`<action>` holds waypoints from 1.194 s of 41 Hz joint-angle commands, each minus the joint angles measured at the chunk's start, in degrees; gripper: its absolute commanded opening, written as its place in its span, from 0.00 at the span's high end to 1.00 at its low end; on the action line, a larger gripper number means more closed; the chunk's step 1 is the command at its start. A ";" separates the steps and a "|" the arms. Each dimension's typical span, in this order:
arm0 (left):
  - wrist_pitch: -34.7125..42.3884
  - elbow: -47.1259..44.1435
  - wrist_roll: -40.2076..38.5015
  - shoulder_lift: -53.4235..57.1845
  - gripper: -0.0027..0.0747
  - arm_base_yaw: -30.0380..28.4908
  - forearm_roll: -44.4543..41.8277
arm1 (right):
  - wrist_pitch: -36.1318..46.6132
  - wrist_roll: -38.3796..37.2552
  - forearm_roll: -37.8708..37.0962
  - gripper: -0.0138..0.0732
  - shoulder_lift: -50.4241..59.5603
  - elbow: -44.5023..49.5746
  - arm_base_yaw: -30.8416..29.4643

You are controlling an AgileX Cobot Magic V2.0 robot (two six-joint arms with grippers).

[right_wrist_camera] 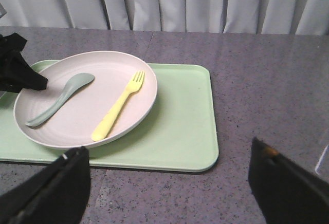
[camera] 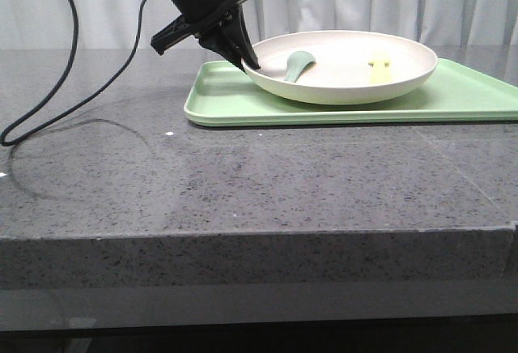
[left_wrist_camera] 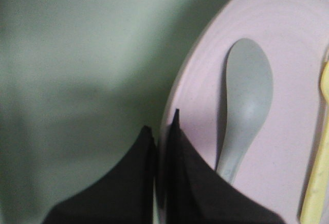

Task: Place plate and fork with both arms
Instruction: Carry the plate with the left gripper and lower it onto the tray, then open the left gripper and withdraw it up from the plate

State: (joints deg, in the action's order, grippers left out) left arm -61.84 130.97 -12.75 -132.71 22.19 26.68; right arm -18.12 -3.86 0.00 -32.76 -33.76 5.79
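The cream plate's lower edge (camera: 344,100) is over the light-green tray, inside the tray's outline, so my left gripper needs to let go of the cream plate now.
The cream plate (camera: 348,86) is held tilted just above the light-green tray (camera: 235,98), with the pale-yellow fork (camera: 379,70) and a green-teal spoon (camera: 299,63) in it. My left gripper (camera: 247,61) is shut on the plate's left rim. In the left wrist view (left_wrist_camera: 162,124) one finger lies inside the plate (left_wrist_camera: 293,54) and the other outside over the tray (left_wrist_camera: 77,54). My right gripper (right_wrist_camera: 169,183) is open and empty over the stone table, on the near side of the tray (right_wrist_camera: 180,126). The right wrist view shows the plate (right_wrist_camera: 103,75) and fork (right_wrist_camera: 119,107). The right gripper is out of the front view.
The spoon (right_wrist_camera: 59,98) lies beside the fork in the plate. A black cable (camera: 48,102) loops over the table's left part. White curtains hang behind the grey stone table (camera: 243,191), whose front edge is near the camera.
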 commanded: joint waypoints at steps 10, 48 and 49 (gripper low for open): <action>1.43 2.19 -1.68 3.82 0.79 0.48 2.82 | 4.31 0.13 -0.58 0.10 -0.32 -1.88 -0.34; -11.10 9.23 7.38 13.68 0.99 1.20 -13.28 | 2.15 0.13 -0.58 0.10 -0.32 -1.88 -0.34; -11.10 7.57 7.38 14.93 0.99 1.35 -14.86 | 2.28 0.13 -0.58 0.10 -0.32 -1.88 -0.34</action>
State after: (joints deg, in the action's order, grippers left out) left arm -72.14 140.25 -5.62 -125.30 22.68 16.27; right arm -19.55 -3.86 0.00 -32.76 -33.76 5.79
